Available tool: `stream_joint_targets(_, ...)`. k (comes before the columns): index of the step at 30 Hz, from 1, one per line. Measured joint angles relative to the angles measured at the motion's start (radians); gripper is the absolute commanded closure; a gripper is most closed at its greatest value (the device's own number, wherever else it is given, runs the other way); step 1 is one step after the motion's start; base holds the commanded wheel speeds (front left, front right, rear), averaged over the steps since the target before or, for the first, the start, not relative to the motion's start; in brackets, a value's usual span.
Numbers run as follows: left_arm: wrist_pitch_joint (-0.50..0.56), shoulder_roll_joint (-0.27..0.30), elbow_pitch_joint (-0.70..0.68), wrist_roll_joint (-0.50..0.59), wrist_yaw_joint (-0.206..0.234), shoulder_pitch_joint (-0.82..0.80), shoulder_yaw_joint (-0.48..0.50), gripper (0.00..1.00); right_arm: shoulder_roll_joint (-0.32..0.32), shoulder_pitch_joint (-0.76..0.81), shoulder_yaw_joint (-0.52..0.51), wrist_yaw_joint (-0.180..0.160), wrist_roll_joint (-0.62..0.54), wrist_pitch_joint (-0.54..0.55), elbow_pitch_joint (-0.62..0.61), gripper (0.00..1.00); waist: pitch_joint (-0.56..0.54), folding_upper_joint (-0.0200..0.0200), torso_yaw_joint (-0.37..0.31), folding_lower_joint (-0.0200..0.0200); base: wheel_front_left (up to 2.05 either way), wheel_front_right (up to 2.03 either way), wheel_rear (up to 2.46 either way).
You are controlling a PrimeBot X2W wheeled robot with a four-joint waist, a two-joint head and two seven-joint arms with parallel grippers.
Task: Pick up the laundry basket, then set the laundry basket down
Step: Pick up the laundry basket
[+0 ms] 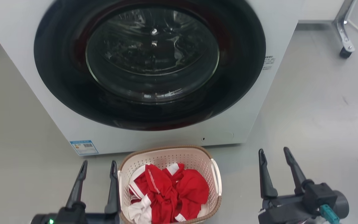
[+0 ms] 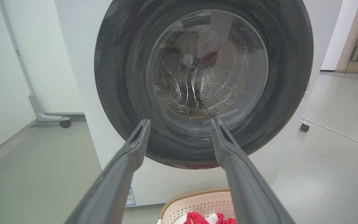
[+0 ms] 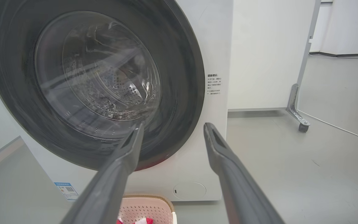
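Note:
I next need my left gripper to grab the basket by its white side handle [image 1: 120, 188] to keep it level, as loose red and white clothes [image 1: 169, 191] fill it.
The laundry basket [image 1: 197, 161] sits on the grey floor just in front of the washing machine, cream-white and perforated with a brown rim and white side handles, holding red and white clothes. Its far rim also peeks in at the bottom of the left wrist view [image 2: 194, 202] and the right wrist view [image 3: 148, 207]. My left gripper [image 1: 98, 166] stands open well above the basket, in front of the washer door, with nothing between its fingers. Over on the basket's right side, my right gripper [image 1: 275, 154] is open and empty, well above and to the right of the handle there.
A white front-loading washing machine [image 1: 244, 124] with a shut dark glass door fills the space behind the basket. A wheeled metal stand leg [image 1: 343, 40] stands at the far right, with a cable [image 3: 337, 126] along the floor. Grey floor lies on both sides.

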Motion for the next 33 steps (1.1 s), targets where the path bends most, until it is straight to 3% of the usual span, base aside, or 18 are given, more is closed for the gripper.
stream_joint_targets(17,0.000,-0.014,0.182,-0.054,-0.041,-0.254,-0.021,0.00,-0.004,-0.218,-0.047,0.050,0.028,-0.001,0.105,0.00,0.230,0.0001,0.023,0.0002,0.00,0.00,0.00)
stream_joint_targets(33,0.000,-0.026,0.410,-0.142,-0.041,-0.480,-0.014,0.00,-0.018,-0.420,-0.043,0.076,0.007,-0.001,0.290,0.00,0.452,0.0002,0.056,0.0002,0.00,0.00,0.00)
